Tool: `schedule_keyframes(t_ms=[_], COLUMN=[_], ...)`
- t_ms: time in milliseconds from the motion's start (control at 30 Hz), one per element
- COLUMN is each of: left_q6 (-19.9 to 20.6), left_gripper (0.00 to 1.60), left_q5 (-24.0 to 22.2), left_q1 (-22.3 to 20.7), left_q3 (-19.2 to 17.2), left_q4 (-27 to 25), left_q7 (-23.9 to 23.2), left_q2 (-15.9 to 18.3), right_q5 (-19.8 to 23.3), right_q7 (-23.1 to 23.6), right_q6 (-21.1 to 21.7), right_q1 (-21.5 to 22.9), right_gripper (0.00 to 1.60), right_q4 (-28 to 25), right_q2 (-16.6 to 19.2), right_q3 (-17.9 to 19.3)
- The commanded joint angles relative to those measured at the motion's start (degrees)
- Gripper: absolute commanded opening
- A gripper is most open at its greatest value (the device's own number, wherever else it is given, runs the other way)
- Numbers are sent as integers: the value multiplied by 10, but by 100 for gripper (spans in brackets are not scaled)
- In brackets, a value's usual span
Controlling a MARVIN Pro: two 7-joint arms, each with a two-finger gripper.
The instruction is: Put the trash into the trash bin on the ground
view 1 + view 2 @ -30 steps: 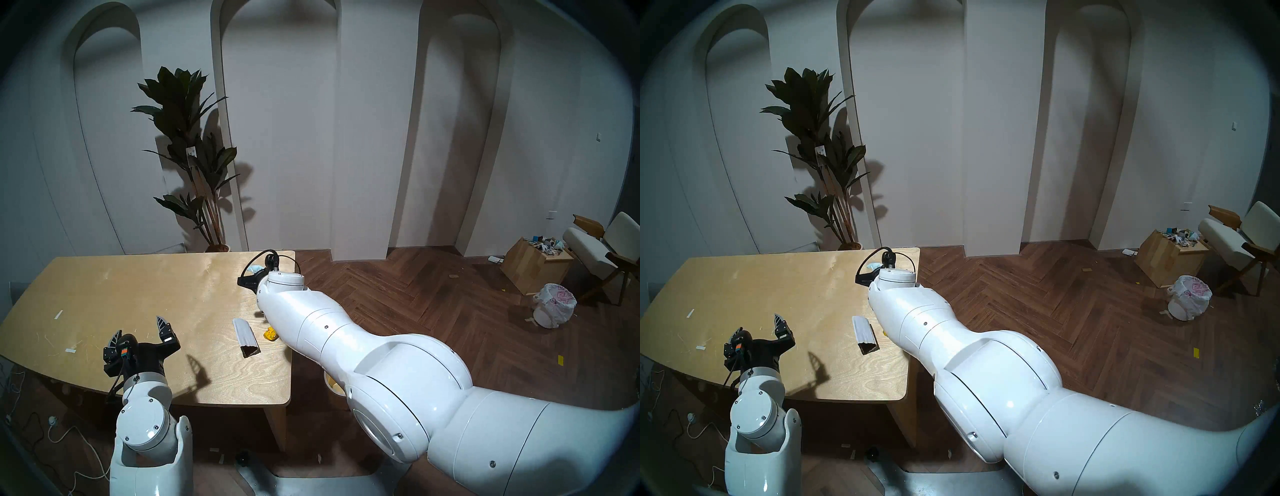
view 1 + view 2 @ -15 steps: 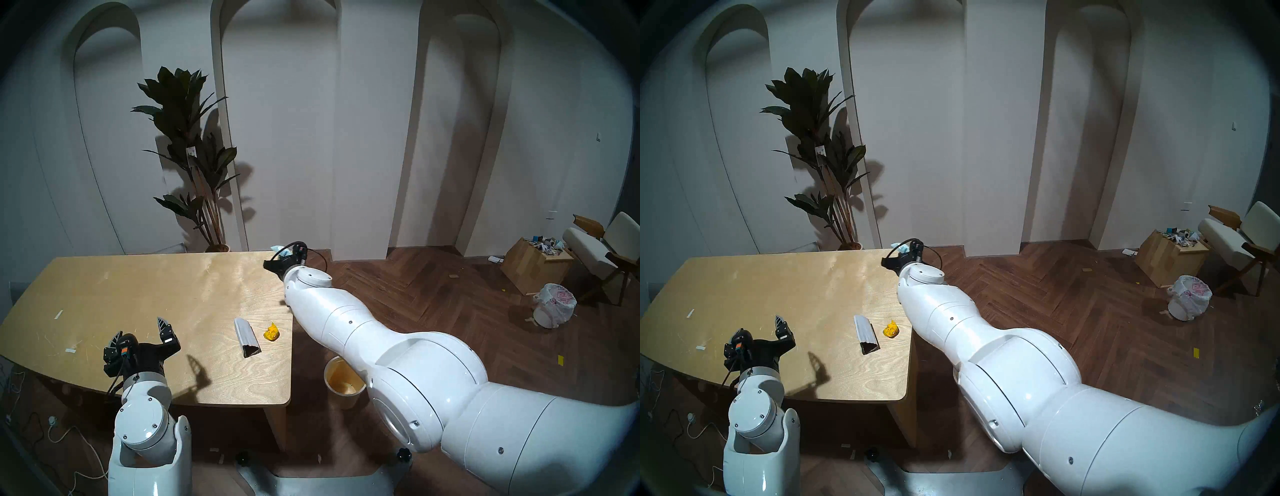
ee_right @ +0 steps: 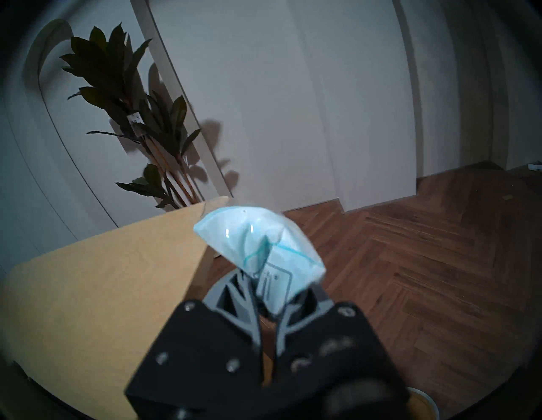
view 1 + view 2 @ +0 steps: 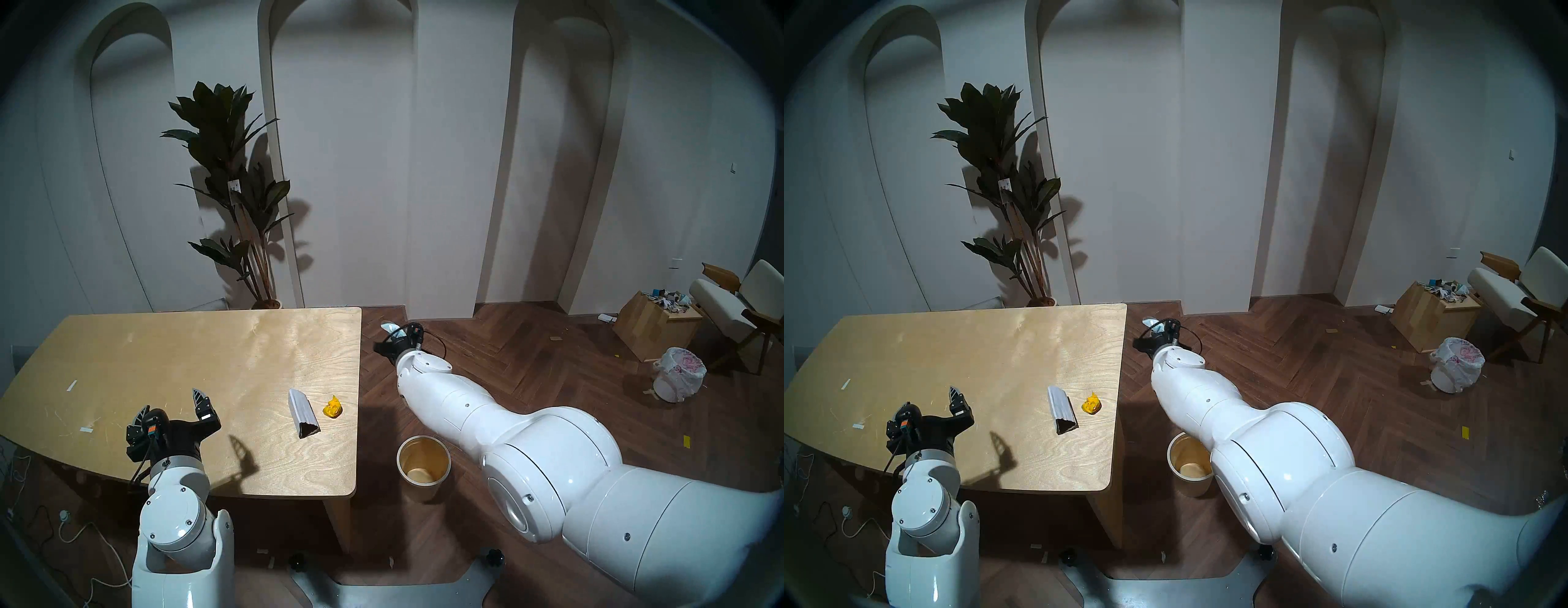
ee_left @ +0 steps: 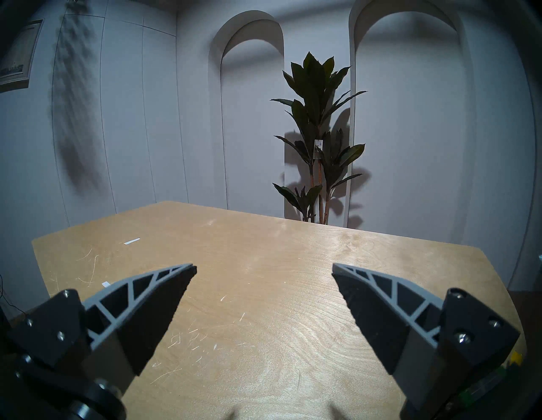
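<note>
The robot's right gripper will keep holding the packet (image 4: 390, 329) and should move about 6 cm across, over the bin, and about 3 cm down before it lets go, because the packet is hanging beyond the bin's opening (image 4: 423, 460) by the table corner.
My right gripper (image 4: 394, 335) is shut on the pale blue-white plastic packet (image 3: 258, 243) and holds it in the air over the floor, just right of the table's far right corner; the packet also shows in the head view (image 4: 389, 327). The cream trash bin (image 4: 423, 467) stands on the floor right of the table, nearer me than the gripper, its yellowish-tan inside showing. The white triangular carton (image 4: 302, 412) and the yellow crumpled scrap (image 4: 332, 408) lie on the table near its right edge. My left gripper (image 4: 172, 405) is open and empty above the table's near left part.
The wooden table (image 4: 169, 361) bears small white tape bits. A potted plant (image 4: 237, 191) stands behind it. At the far right are a wooden box of scraps (image 4: 653, 322), a white bag-lined bin (image 4: 678, 373) and a chair (image 4: 738, 305). Cables lie on the floor at the left.
My right arm swung right and down with the packet, from above the table's far right corner to past its edge over the floor. The bin and the yellow scrap became uncovered. The left arm stayed still.
</note>
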Motion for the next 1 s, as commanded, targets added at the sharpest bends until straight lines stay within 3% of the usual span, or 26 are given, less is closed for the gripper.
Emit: schedule_keyframes(t_ms=[0,967], left_q6=[-3,-3], left_gripper=[160,160], left_q5=[-1,0], left_q1=[-2,-4], left_q3=[-1,-1], left_q4=[-13,-10], left_q7=[-1,0], left_q2=[1,2], right_q5=[-1,-19], right_q7=[2,-41], right_q6=[-22,-37], right_q1=[20,13], right_gripper=[0,0], right_q4=[15,41], right_q2=[2,10], right_q3=[1,-1])
